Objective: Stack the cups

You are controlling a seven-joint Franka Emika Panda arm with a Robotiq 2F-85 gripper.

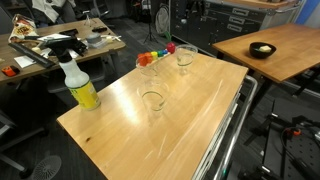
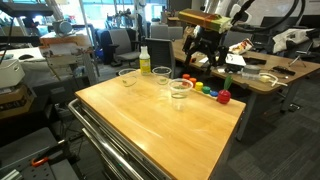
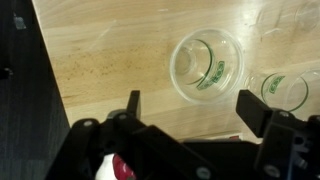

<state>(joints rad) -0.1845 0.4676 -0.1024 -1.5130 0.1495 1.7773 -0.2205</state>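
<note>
The cup with green print [image 3: 207,65] needs to be grabbed next by my gripper at one side of its rim, which leaves the cup's base free. Then I can stack it inside another.
Three clear plastic cups stand on the wooden table [image 2: 150,125]: one near the spray bottle [image 2: 127,76] and two close to the rainbow toy [image 2: 162,74] [image 2: 180,90]. In an exterior view they show at mid-table [image 1: 152,100] and at the far end [image 1: 147,62] [image 1: 184,55]. My gripper [image 2: 205,52] hangs above the table's far edge, open and empty. In the wrist view its fingers [image 3: 193,108] are spread just short of a cup with green print [image 3: 207,65]. A second cup [image 3: 292,88] is at the right edge. I see no fourth cup clearly.
A yellow spray bottle [image 1: 80,90] [image 2: 144,62] stands at one table corner. A rainbow toy [image 2: 205,88] [image 1: 155,55] lies by the far cups. Other desks [image 1: 270,50] and clutter surround the table; metal rails [image 1: 225,140] run along its side.
</note>
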